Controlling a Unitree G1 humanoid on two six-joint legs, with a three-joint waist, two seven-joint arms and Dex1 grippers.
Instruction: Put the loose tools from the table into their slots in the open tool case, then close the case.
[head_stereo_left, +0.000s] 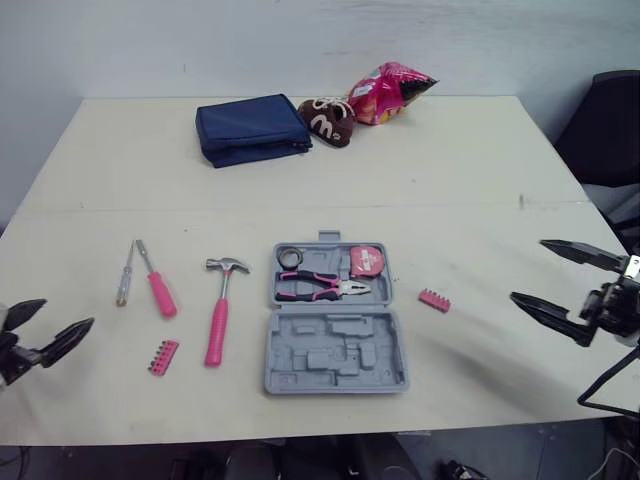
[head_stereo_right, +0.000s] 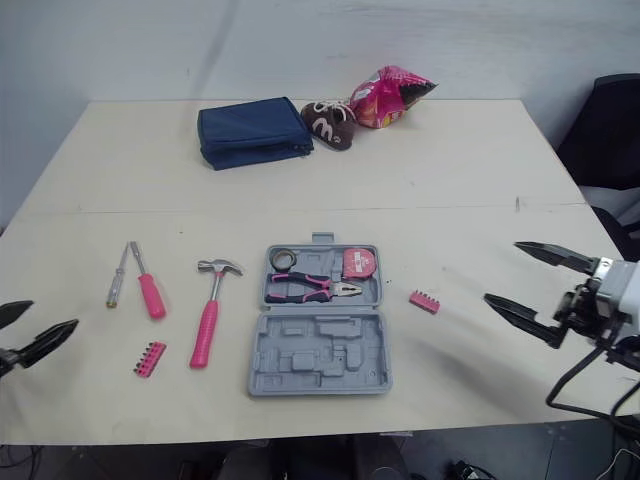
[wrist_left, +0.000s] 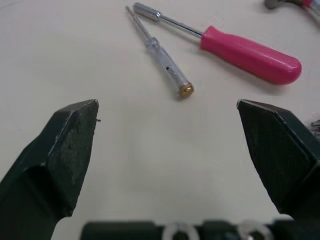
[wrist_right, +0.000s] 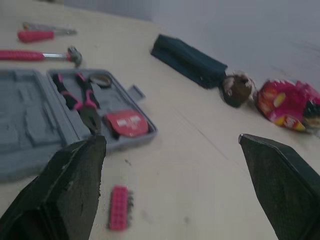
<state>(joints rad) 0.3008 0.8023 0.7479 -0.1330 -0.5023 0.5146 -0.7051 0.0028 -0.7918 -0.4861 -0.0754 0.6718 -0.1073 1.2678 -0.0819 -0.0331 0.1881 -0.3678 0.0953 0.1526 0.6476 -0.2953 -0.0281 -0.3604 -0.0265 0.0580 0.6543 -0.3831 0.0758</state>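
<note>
My left gripper reaches the clear-handled tester screwdriver next and grabs its clear handle (head_stereo_left: 123, 290), leaving its thin metal shaft (head_stereo_left: 130, 255) free to lead into the slot.
The grey tool case (head_stereo_left: 335, 330) lies open in the middle of the table, with pink pliers (head_stereo_left: 322, 288) and a pink tape measure (head_stereo_left: 366, 260) in its far half. Left of it lie a pink-handled hammer (head_stereo_left: 218, 322), a pink screwdriver (head_stereo_left: 156, 281), a clear-handled tester screwdriver (head_stereo_left: 124, 275) and a pink bit holder (head_stereo_left: 163, 357). A second pink bit holder (head_stereo_left: 434, 299) rests right of the case. My left gripper (head_stereo_left: 45, 325) hovers open at the table's left front edge. At the right edge my right gripper (head_stereo_left: 555, 280) is open, apart from every tool.
At the far side of the table sit a folded navy pouch (head_stereo_left: 251, 128), a brown plush shoe (head_stereo_left: 327, 119) and a pink snack bag (head_stereo_left: 388, 92). A dark chair (head_stereo_left: 610, 130) stands beyond the table's right edge.
</note>
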